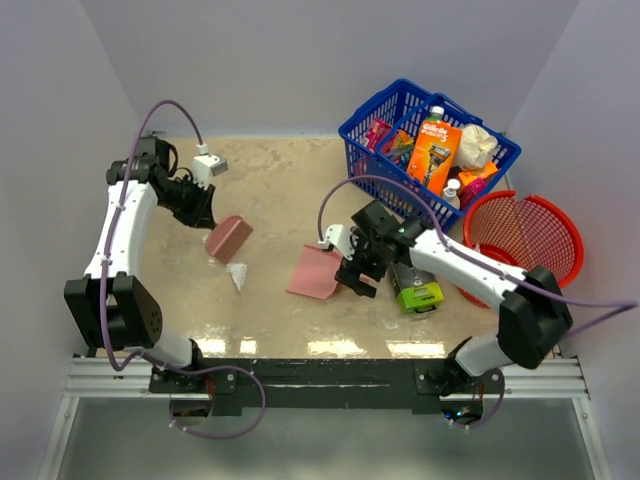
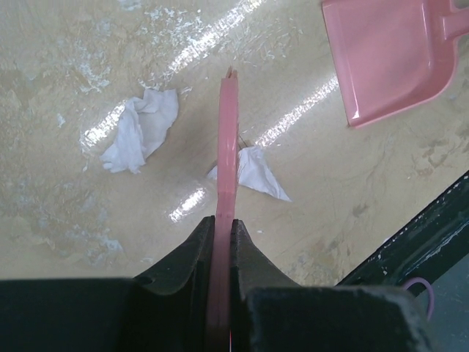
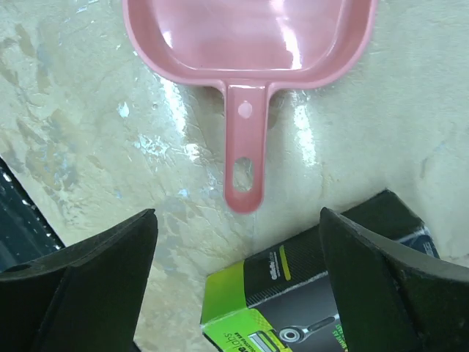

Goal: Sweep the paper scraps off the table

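Observation:
My right gripper grabs the pink dustpan by its handle [image 3: 245, 151] next, which leaves the pan open.
Two crumpled white paper scraps [image 2: 143, 128] [image 2: 253, 170] lie on the beige table [image 2: 66, 220]. From above, one scrap [image 1: 237, 275] shows just below a flat pink sweeping paddle [image 1: 229, 238]. My left gripper [image 1: 212, 222] is shut on that paddle [image 2: 227, 139], which I see edge-on between the jaws, its tip down by the nearer scrap. The pink dustpan [image 1: 316, 272] lies flat mid-table. My right gripper [image 3: 238, 220] stands open just behind the dustpan's handle [image 3: 244, 154], touching nothing.
A green and black razor box [image 3: 322, 301] lies under the right gripper, beside the handle. A blue basket [image 1: 365, 135] full of goods stands at the back right, with a red basket [image 1: 525, 235] next to it. The black front rail [image 1: 320, 370] is near.

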Tool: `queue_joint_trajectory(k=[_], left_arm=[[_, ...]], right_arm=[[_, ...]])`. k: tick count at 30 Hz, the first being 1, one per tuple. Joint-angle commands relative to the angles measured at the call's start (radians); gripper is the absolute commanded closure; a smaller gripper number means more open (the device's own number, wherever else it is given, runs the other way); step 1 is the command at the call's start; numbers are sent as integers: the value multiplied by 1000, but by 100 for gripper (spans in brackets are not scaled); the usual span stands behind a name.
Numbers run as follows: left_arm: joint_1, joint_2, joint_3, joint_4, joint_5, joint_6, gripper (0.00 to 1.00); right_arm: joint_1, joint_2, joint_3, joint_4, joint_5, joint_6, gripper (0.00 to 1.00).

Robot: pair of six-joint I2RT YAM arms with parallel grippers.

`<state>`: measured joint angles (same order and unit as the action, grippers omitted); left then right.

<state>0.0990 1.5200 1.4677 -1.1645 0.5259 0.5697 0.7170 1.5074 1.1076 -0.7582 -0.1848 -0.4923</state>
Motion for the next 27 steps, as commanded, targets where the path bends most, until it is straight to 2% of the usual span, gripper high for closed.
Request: queue_joint_trajectory(k=[1, 6, 13, 19, 21, 25, 27], left_arm=[[-35, -49, -6, 28, 39, 9, 100], [-42, -73, -50, 69, -9, -36, 100], [-42, -121, -78, 52, -27, -13, 100], [-42, -135, -43, 0, -121, 32, 100], [-42, -136, -29, -26, -148, 51, 100], [-42, -164, -27, -118, -170, 183, 100], [-42, -182, -41, -152, -162, 258, 100]], right_arm=[[-11, -93, -161, 183, -39, -31, 10], [-10, -89, -222, 292, -28, -23, 22], [-11, -16, -204, 306, -33, -9, 29], [-10, 51, -189, 353, -30, 24, 33], [-10, 82, -175, 364, -30, 35, 40], [-10, 102, -164, 358, -31, 46, 51], [-11, 91, -172, 355, -31, 49, 62]])
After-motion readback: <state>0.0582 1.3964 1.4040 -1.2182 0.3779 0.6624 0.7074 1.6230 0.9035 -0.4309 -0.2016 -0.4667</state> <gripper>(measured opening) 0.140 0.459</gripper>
